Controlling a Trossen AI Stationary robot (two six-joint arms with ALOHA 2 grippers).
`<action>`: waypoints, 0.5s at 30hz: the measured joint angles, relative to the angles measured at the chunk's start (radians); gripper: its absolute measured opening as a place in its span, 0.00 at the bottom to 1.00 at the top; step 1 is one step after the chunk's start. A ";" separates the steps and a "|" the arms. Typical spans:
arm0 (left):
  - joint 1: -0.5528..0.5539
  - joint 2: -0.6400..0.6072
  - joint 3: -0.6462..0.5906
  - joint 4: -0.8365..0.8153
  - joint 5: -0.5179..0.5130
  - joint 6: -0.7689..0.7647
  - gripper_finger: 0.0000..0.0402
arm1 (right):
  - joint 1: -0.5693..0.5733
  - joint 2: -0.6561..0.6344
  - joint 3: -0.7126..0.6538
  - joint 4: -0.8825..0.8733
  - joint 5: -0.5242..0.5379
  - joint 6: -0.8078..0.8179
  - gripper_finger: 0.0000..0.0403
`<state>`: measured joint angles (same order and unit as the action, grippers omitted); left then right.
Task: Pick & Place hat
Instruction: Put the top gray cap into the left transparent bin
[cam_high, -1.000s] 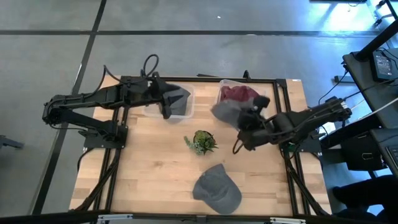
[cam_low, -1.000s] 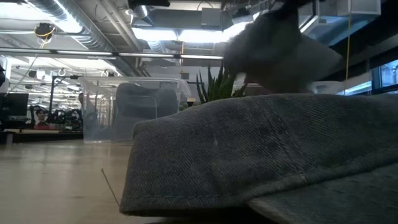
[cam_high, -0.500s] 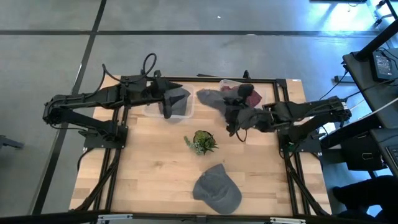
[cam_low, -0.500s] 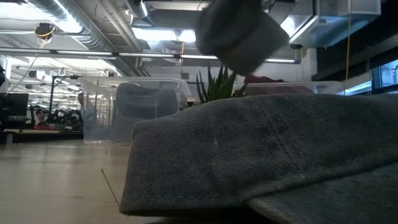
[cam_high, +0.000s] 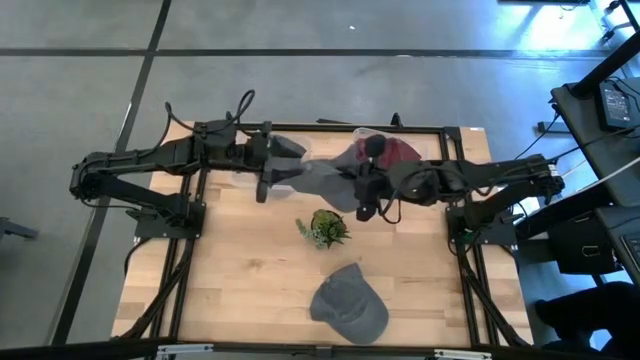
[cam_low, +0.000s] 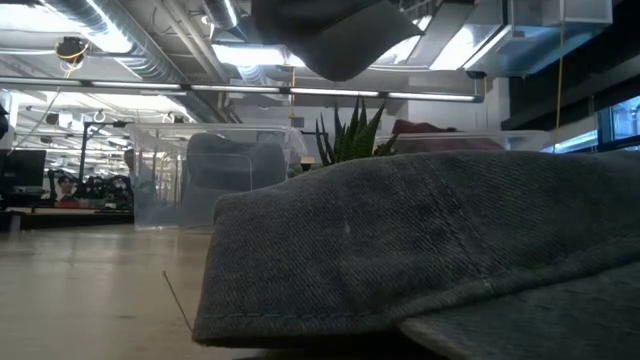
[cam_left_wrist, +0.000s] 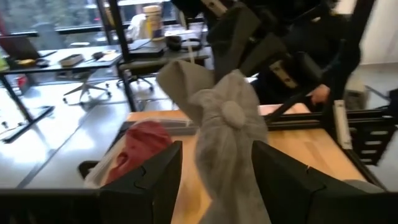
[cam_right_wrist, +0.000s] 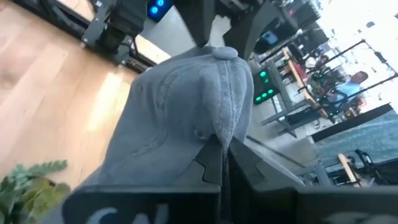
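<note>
I should next grab the grey cap with my left gripper by the cap's top (cam_high: 303, 180) beside the top button. Then I can put the cap in the clear bin with the grey piece (cam_high: 288, 148).
My right gripper (cam_high: 362, 190) is shut on a grey cap (cam_high: 322, 177) and holds it in the air between the two clear bins. In the low view this cap (cam_low: 340, 35) hangs high above the table. My left gripper (cam_left_wrist: 216, 148) is open over the left bin (cam_high: 300, 185), one finger on each side of the cap's crown (cam_left_wrist: 225, 134). I cannot tell if they touch it. A red hat (cam_high: 398, 152) lies in the right bin. A second grey cap (cam_high: 348, 300) lies flat near the table's near edge. Another grey piece (cam_low: 225, 160) lies in the left bin. My right gripper pinches a fold of the cap's cloth (cam_right_wrist: 219, 140) between its two fingers, coming level from the table's right. The cap is lifted clear. Its crown, with the top button (cam_right_wrist: 224, 53), points away from the fingers toward the left gripper.
A small potted plant (cam_high: 326, 228) stands mid-table, just nearer than the held cap. Two clear bins sit at the far edge, left (cam_low: 215, 175) and right (cam_high: 425, 150). Bare wood (cam_high: 230, 270) lies on the near left. The near cap (cam_low: 430, 250) fills the low view.
My right gripper has carried the grey cap from over the right bin toward the table's left, reaching the left gripper above the left bin. The cap has stayed lifted clear and turned its crown toward the left arm. The left arm has kept almost still.
</note>
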<state>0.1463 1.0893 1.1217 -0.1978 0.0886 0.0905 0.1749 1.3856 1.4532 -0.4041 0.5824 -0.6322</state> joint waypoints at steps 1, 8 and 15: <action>0.000 0.000 0.000 0.000 0.017 -0.001 0.47 | 0.000 0.001 0.000 0.005 -0.001 -0.005 0.01; 0.000 0.007 -0.001 0.023 0.058 -0.042 0.46 | -0.002 0.030 0.000 0.083 0.000 -0.051 0.01; 0.000 0.019 -0.001 0.042 0.060 -0.053 0.40 | -0.002 0.050 0.000 0.130 0.000 -0.058 0.01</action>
<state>0.1459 1.1081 1.1206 -0.1563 0.1490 0.0380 0.1729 1.4354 1.4528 -0.2737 0.5825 -0.6898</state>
